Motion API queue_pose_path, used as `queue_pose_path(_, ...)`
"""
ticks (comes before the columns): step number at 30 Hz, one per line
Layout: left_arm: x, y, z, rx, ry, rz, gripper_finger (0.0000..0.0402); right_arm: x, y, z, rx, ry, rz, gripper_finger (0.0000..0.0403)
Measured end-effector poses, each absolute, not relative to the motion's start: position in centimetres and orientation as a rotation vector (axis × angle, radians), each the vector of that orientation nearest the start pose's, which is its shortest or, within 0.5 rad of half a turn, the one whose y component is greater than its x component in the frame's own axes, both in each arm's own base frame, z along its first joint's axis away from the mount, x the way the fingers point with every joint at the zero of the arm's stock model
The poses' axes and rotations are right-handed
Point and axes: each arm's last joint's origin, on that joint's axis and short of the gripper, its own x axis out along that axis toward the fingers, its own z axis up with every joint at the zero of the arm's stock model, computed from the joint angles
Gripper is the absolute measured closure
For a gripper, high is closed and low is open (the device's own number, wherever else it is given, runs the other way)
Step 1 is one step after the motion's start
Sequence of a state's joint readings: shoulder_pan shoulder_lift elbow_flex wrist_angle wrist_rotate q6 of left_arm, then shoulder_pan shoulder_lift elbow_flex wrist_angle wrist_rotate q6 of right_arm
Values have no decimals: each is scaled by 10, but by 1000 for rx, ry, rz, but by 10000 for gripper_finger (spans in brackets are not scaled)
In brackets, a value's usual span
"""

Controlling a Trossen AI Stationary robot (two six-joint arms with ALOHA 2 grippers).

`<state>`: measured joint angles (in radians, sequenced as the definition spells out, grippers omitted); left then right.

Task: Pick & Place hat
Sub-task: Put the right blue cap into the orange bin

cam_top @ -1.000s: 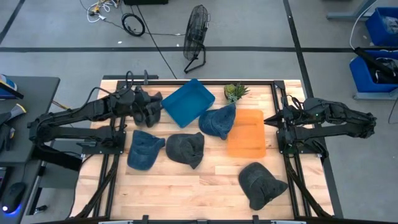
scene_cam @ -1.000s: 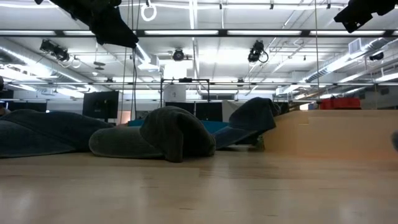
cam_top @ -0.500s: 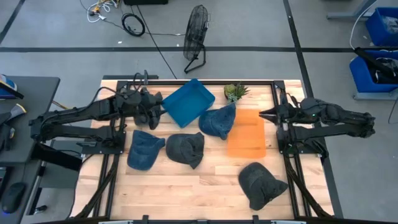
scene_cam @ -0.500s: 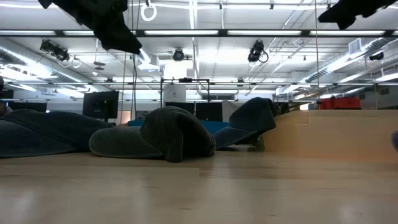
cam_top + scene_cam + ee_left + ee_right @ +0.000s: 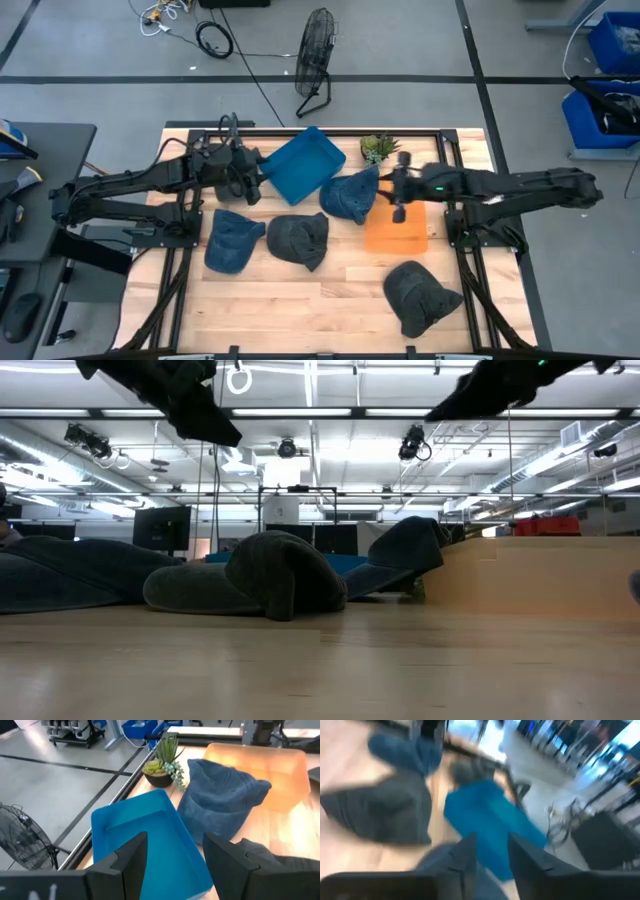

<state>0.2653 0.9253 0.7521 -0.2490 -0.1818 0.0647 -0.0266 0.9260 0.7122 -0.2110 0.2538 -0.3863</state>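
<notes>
My right gripper grabs the blue hat between the trays by its top next, to put it in the orange tray.
Several hats lie on the wooden table. A blue hat sits between the blue tray and the orange tray, leaning on the orange tray's edge. A second blue hat, a dark grey hat and another dark hat lie nearer the front. My left gripper hovers open at the blue tray's left side. My right gripper is open, raised over the orange tray's far left corner, beside the blue hat.
A small potted plant stands at the far edge behind the blue hat. The arms' black frames run along the table's left and right sides. Bare wood shows in the near left and middle. A fan stands on the floor beyond.
My right gripper has swung quickly from the table's right side toward the left, across the orange tray to the blue hat. My left gripper has edged a little toward the blue tray. No hat has moved.
</notes>
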Motion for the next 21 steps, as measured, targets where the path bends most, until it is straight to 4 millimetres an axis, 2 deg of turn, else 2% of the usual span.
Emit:
queue_pose_path(5,193,58,293,46,421,428,207,226,-33,275,-489,728,-236,222)
queue_pose_path(8,193,58,294,46,420,428,207,240,-49,275,-493,824,-261,201)
queue_pose_path(10,193,58,294,46,420,428,207,250,-61,276,-490,857,-260,195)
queue_pose_path(13,193,58,294,45,420,428,207,263,-77,268,-424,897,-159,193)
queue_pose_path(16,193,58,294,45,420,428,207,275,-91,256,-352,924,-78,197)
queue_pose_path(21,193,58,294,45,420,428,207,283,-107,230,-339,1027,-52,200)
